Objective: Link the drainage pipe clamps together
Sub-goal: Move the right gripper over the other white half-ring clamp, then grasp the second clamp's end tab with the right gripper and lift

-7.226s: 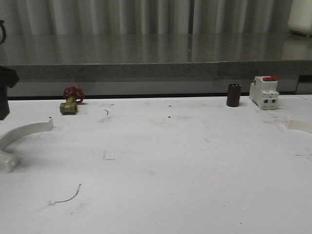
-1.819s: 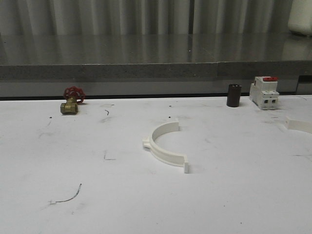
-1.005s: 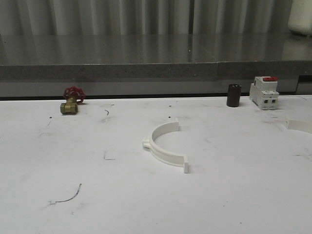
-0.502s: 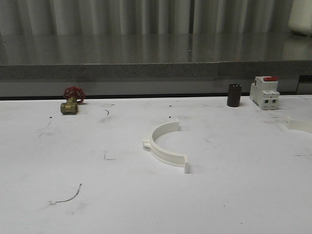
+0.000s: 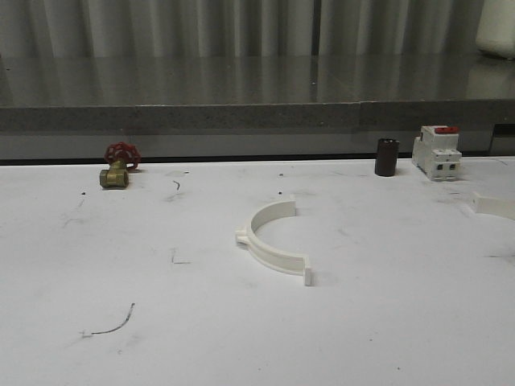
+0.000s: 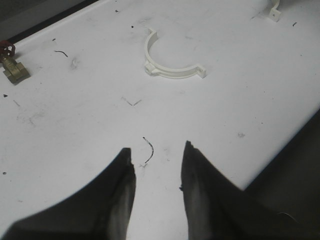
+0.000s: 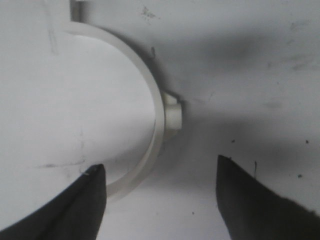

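The robot's right gripper isn't ready to close on the tab yet and needs to lower about 5 cm first: its fingertips stop above and short of the clamp's tab (image 7: 173,116), so they would miss the tab if they closed now.
One drainage pipe clamp (image 5: 269,241), a white half-ring with small tabs, lies flat on the middle of the white table. In the left wrist view this clamp (image 6: 167,62) is well ahead of my left gripper (image 6: 157,148), which is open and holds nothing. An end of the second clamp (image 5: 492,205) shows at the table's far right edge, and its tab (image 6: 274,11) appears far off in the left wrist view. My right gripper (image 7: 160,164) hovers open just above that second clamp (image 7: 150,100), whose arc runs close to one fingertip (image 7: 95,175).
A brass valve with a red handwheel (image 5: 118,166) stands at the back left. A dark cylinder (image 5: 386,157) and a white breaker with a red top (image 5: 436,153) stand at the back right. The table's near edge (image 6: 295,165) drops off beside my left gripper.
About seven seconds ago the first clamp lay at the far left by my left gripper; it now rests in the middle. Over the last two seconds nothing has visibly moved.
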### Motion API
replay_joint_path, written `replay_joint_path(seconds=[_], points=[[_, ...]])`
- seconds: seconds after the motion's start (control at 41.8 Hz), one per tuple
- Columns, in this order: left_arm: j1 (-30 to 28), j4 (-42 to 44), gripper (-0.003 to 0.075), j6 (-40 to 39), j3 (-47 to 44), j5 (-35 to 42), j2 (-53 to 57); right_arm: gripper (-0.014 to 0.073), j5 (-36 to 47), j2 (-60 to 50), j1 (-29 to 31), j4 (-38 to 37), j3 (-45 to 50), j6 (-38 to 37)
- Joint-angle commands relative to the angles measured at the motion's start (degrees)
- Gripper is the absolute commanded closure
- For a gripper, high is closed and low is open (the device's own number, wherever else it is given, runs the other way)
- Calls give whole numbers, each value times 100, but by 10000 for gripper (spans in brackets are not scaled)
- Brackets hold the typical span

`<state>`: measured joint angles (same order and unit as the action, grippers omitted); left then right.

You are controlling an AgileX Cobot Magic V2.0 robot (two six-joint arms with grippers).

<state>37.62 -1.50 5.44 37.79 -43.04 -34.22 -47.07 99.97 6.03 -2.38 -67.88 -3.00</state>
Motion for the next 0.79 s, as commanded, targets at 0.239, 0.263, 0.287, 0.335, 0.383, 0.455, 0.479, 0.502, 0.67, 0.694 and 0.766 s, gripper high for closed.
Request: replay_joint_path(seconds=[0.239, 0.263, 0.287, 0.335, 0.383, 0.455, 0.479, 0.502, 0.67, 0.694, 0.766], points=[[-5, -59, 491, -9, 163, 363, -2, 97, 73, 803, 30, -116, -806, 88], [-5, -59, 491, -9, 163, 363, -2, 101, 55, 854, 30, -116, -835, 88], [-5, -59, 491, -9, 163, 363, -2, 110, 25, 892, 30, -116, -854, 88], [-5, -59, 491, -9, 163, 363, -2, 148, 8, 933, 30, -116, -859, 88], [-5, -59, 491, -9, 163, 363, -2, 190, -21, 948, 30, -116, -859, 88], [-5, -59, 491, -9, 163, 363, -2, 273, -85, 952, 30, -116, -859, 88], [-5, -59, 491, -9, 163, 363, -2, 295, -104, 952, 30, -116, -859, 88], [-5, -59, 491, -9, 163, 363, -2, 320, -128, 952, 30, -116, -859, 88], [-5, -59, 491, -9, 163, 363, -2, 370, -262, 942, 30, -99, -917, 88], [-5, -59, 491, -9, 163, 363, -2, 370, -262, 924, 30, -89, -917, 88], [-5, -59, 491, -9, 163, 363, -2, 370, -278, 894, 30, -23, -917, 88]])
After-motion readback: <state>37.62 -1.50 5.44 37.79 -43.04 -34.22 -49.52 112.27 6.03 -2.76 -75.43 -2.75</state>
